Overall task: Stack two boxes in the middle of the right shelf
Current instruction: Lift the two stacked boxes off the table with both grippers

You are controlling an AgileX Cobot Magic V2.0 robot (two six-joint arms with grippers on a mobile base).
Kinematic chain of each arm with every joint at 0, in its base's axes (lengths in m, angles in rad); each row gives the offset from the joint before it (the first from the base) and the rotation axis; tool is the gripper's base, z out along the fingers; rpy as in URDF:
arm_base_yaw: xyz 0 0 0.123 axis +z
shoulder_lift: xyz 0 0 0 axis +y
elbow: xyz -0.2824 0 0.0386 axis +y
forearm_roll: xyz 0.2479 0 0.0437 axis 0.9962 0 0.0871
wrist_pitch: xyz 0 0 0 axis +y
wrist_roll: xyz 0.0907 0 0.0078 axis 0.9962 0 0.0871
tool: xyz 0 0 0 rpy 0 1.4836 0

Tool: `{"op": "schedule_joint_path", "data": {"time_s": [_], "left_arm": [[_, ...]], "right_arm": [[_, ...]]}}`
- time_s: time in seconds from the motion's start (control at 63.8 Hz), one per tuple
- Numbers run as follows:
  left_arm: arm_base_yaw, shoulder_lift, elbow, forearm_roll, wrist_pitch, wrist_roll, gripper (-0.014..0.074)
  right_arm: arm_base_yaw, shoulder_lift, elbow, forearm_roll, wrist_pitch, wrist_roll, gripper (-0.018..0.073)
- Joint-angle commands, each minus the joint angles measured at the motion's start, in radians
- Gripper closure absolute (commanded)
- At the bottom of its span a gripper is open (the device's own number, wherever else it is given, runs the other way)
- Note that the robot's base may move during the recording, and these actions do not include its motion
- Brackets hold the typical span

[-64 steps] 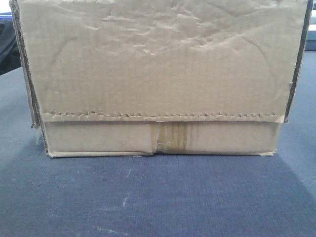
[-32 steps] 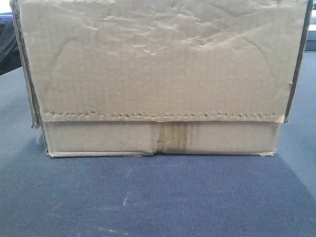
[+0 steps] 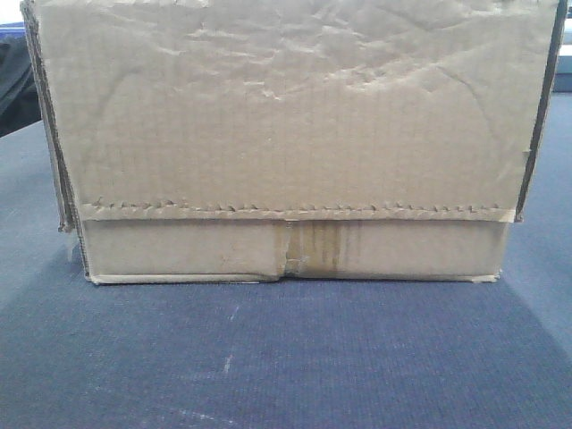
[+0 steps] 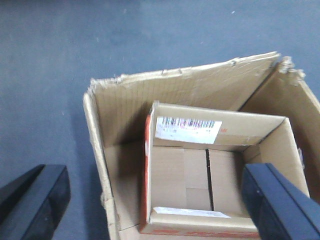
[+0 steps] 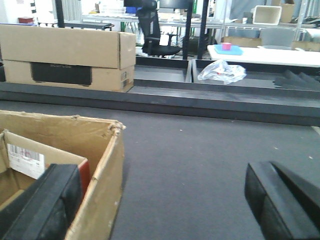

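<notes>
The large box has to go to the shelf with the smaller box (image 4: 185, 175) inside, so I should next grab the large box by its short side (image 4: 102, 160) with my left gripper.
Most of the front view is taken up by a large plain cardboard box (image 3: 286, 116) with a wrinkled flap and a yellowed tape strip, standing on dark carpet. The left wrist view looks down into this open box (image 4: 190, 90). A smaller box (image 4: 185, 175) with a red edge and a barcode label sits inside it. My left gripper (image 4: 155, 205) is open wide, one finger outside the large box's left wall and the other over the smaller box. My right gripper (image 5: 165, 207) is open too, straddling the large box's right wall (image 5: 100, 195). The shelf is out of view.
Dark carpet (image 5: 200, 160) stretches to the right of the box. Beyond it runs a dark raised ledge (image 5: 200, 97) bearing a long brown carton (image 5: 65, 57) and a crumpled plastic bag (image 5: 222, 71). Farther back are an office chair (image 5: 155, 30) and a white table (image 5: 270, 54).
The large box has barely shifted in the front view; nothing was taken hold of or let go.
</notes>
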Motion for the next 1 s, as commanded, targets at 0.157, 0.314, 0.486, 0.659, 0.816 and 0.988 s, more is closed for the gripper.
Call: {"op": "schedule_joint_path", "data": {"time_s": [0.157,0.314,0.486,0.659,0.816,0.988], "left_arm": [[0.124,-0.093,0.128,-0.038,-0.001,0.035,-0.0001],[0.163,-0.133,0.270,-0.073,-0.001,0.040,-0.0001],[0.112,-0.134,0.393,-0.084,-0.001,0.040,-0.0001],[0.043,-0.134,0.489,-0.082,-0.001,0.040,-0.0001],[0.035,-0.103,0.542,-0.052,-0.009,0.040,-0.0001],[0.039,-0.052,0.544,-0.047,-0.010,0.040,-0.0001]], "right_arm": [[0.088,0.244,-0.259,0.002,0.210,-0.001,-0.0010],[0.117,0.414,-0.401,0.002,0.339,-0.001,-0.0010],[0.119,0.562,-0.494,0.045,0.451,-0.003,-0.0010],[0.119,0.658,-0.507,0.101,0.524,-0.032,-0.0010],[0.119,0.741,-0.507,0.105,0.575,-0.037,-0.0010],[0.119,0.818,-0.507,0.109,0.563,-0.039,-0.0010]]}}
